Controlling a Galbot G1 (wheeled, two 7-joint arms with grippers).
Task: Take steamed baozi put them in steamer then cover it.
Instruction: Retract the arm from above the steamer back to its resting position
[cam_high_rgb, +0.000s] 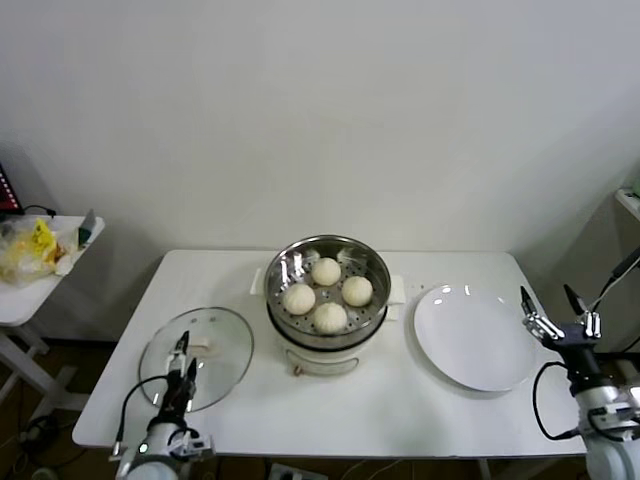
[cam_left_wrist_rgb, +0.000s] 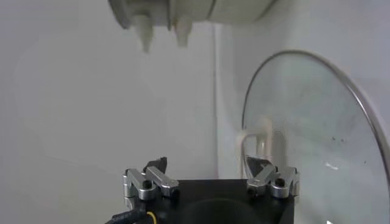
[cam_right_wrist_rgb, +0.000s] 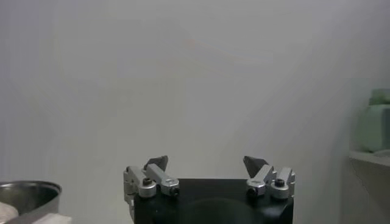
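My left gripper grips the lid by its narrow white handle (cam_high_rgb: 202, 347) (cam_left_wrist_rgb: 243, 146) next, since the lid's broad glass disc spreads far wider than my fingers.
Several white-cream baozi (cam_high_rgb: 326, 271) lie on the perforated tray inside the shiny steamer (cam_high_rgb: 276, 268), which stands uncovered at the table's middle. The flat glass lid (cam_high_rgb: 215, 335) rests on the table to its left. My left gripper (cam_high_rgb: 185, 356) hovers open over the near part of the lid. In the left wrist view the left gripper (cam_left_wrist_rgb: 208, 165) holds nothing, with the lid (cam_left_wrist_rgb: 311, 122) and its handle (cam_left_wrist_rgb: 259, 140) just ahead and the steamer's base (cam_left_wrist_rgb: 195, 12) beyond. My right gripper (cam_high_rgb: 546, 300) stands open and empty by the table's right edge. In the right wrist view the right gripper (cam_right_wrist_rgb: 206, 163) faces the wall.
A bare white plate (cam_high_rgb: 475, 337) lies right of the steamer, close to the right gripper. A small side table (cam_high_rgb: 20, 300) with a yellow bag (cam_high_rgb: 30, 250) stands off to the left. A green object (cam_right_wrist_rgb: 375, 125) sits on a shelf at the right.
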